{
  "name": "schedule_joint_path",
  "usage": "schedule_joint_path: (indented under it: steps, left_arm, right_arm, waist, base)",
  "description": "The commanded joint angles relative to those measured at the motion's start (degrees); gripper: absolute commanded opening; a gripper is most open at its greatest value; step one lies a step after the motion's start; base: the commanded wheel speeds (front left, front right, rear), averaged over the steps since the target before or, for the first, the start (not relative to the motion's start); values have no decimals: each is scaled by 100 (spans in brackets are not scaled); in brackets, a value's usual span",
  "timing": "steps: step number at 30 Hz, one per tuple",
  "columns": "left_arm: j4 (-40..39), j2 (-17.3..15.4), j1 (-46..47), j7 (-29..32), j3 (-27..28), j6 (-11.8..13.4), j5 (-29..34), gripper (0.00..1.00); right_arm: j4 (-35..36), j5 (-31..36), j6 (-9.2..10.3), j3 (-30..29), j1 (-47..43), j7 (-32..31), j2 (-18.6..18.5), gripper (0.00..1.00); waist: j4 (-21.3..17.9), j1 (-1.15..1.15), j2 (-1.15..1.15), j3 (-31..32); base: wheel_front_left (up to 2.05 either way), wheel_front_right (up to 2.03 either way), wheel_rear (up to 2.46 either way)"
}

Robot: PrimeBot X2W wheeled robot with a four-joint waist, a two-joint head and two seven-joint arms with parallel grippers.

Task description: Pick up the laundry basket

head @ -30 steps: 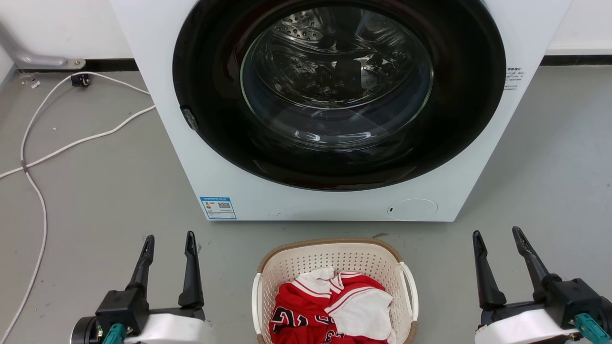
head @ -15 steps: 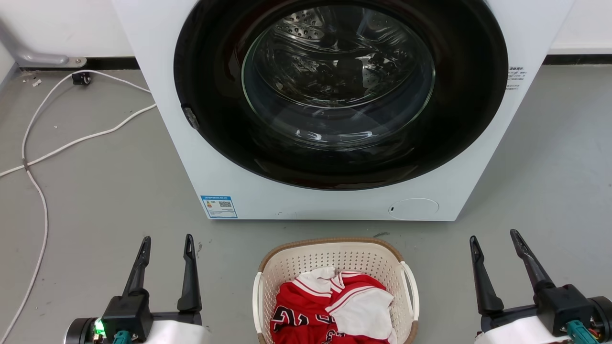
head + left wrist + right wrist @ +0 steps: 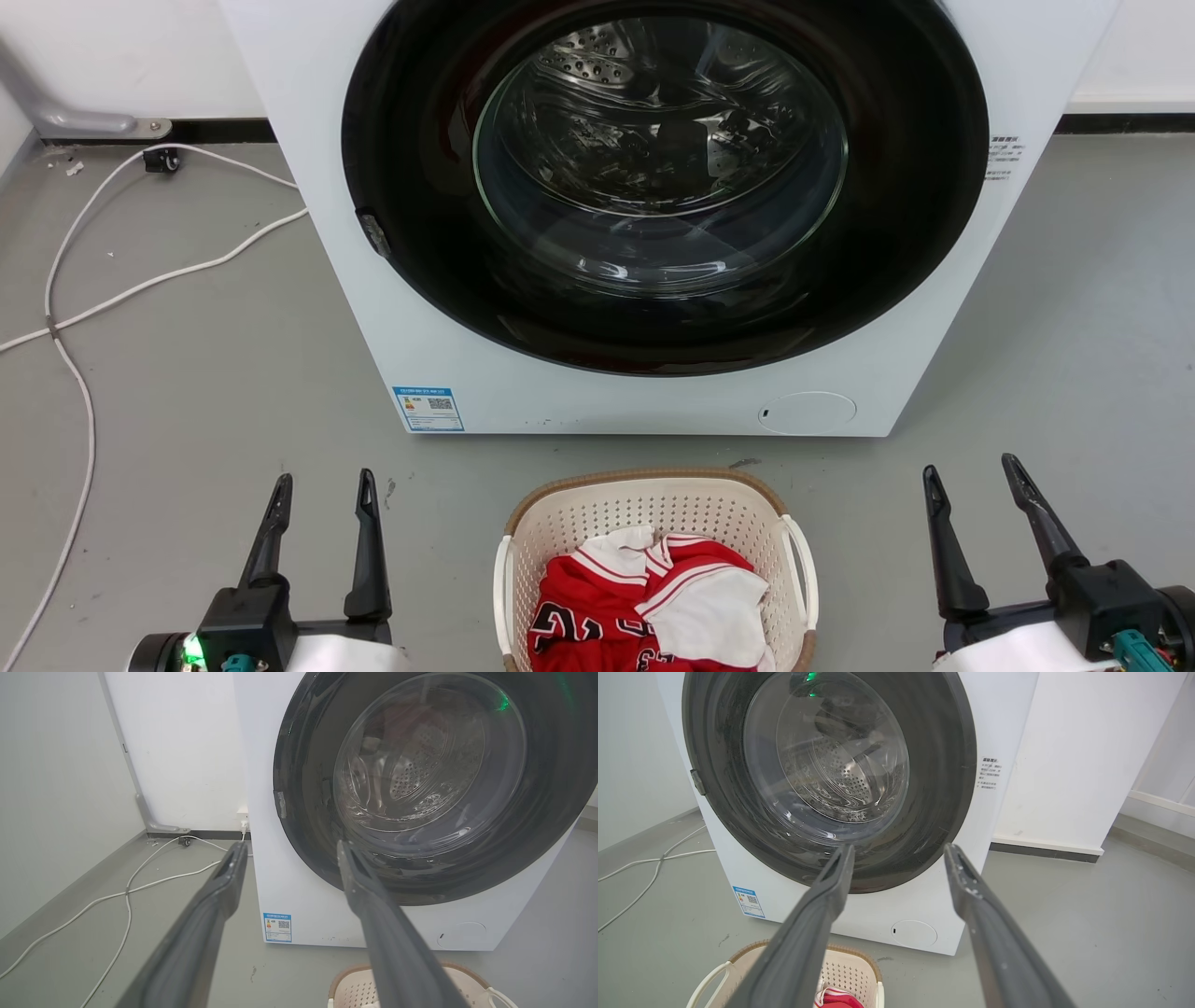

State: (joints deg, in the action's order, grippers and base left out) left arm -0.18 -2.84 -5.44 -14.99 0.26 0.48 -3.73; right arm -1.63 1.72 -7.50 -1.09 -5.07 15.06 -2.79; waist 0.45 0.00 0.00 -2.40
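Observation:
I next need to grab the laundry basket with my right gripper by its white loop handle (image 3: 808, 571) to keep the basket level, since loose red and white clothes (image 3: 655, 605) lie in it.
The laundry basket (image 3: 597, 509) stands on the grey floor just in front of the washer, cream-white and perforated with a brown rim and white loop handles, holding red and white clothing (image 3: 644, 607). My left gripper (image 3: 323, 482) is open, well to the basket's left and apart from it. My right gripper (image 3: 971, 469) is open, well to the basket's right. In the left wrist view the basket's rim (image 3: 345, 982) peeks from under my right-hand finger; in the right wrist view the basket (image 3: 850, 970) lies at the bottom under my left-hand finger.
A white front-loading washer (image 3: 653, 401) with a dark round glass door (image 3: 663, 177) stands directly behind the basket. White cables (image 3: 84, 308) trail across the floor at the left. A white wall (image 3: 1078, 756) and baseboard run at the right.
Both grippers sit slightly lower in the head view than before and stay open. The whole picture has shifted a little, so the camera moved. The basket has not moved.

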Motion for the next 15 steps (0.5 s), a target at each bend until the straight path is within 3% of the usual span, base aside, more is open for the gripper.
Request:
schedule_joint_path:
  steps: [1, 15]
  left_arm:
    - [17, -7, -55, -29, 9, 2, -6, 100]
    - [-12, -6, 42, -29, 44, 40, -70, 100]
  right_arm:
    - [0, -52, 2, -7, -78, 17, -17, 100]
    - [49, -83, 2, 23, -6, 17, -17, 100]
  waist:
    - [3, 0, 0, 0]
    - [13, 0, 0, -87]
  base:
    - [0, 0, 0]
    - [0, 0, 0]
